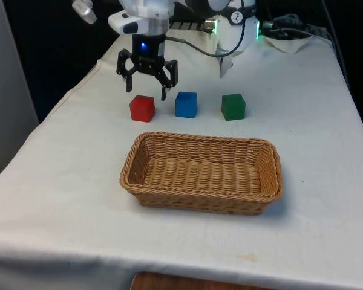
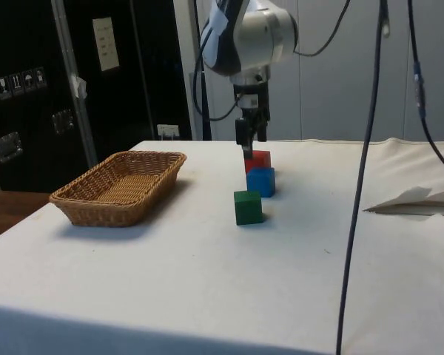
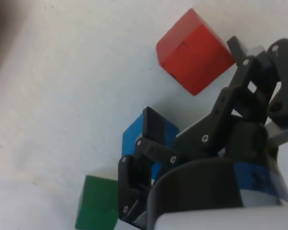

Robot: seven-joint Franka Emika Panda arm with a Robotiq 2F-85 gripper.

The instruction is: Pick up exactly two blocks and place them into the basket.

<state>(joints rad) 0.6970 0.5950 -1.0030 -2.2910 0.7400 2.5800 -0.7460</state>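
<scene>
I will grab the red block (image 1: 142,109) by its opposite sides to place it into the basket.
Three blocks stand in a row on the white cloth behind the basket (image 1: 201,138): a red block (image 1: 142,109), a blue block (image 1: 186,104) and a green block (image 1: 233,107). My gripper (image 1: 147,92) hangs open just above and slightly behind the red block, holding nothing. From the side, the gripper (image 2: 248,148) is right over the red block (image 2: 261,158), with the blue block (image 2: 260,182) and green block (image 2: 248,207) nearer the camera. The wrist view has the red block (image 3: 194,50) near the top, beyond the spread fingers (image 3: 156,127), the blue block (image 3: 133,139) and the green block (image 3: 96,208) partly hidden behind one finger.
The wicker basket (image 2: 96,213) is empty and sits in front of the blocks, towards the table's near edge. Crumpled white cloth (image 1: 290,42) and cables lie at the far right corner. Dangling cables (image 2: 370,148) cross the side view.
</scene>
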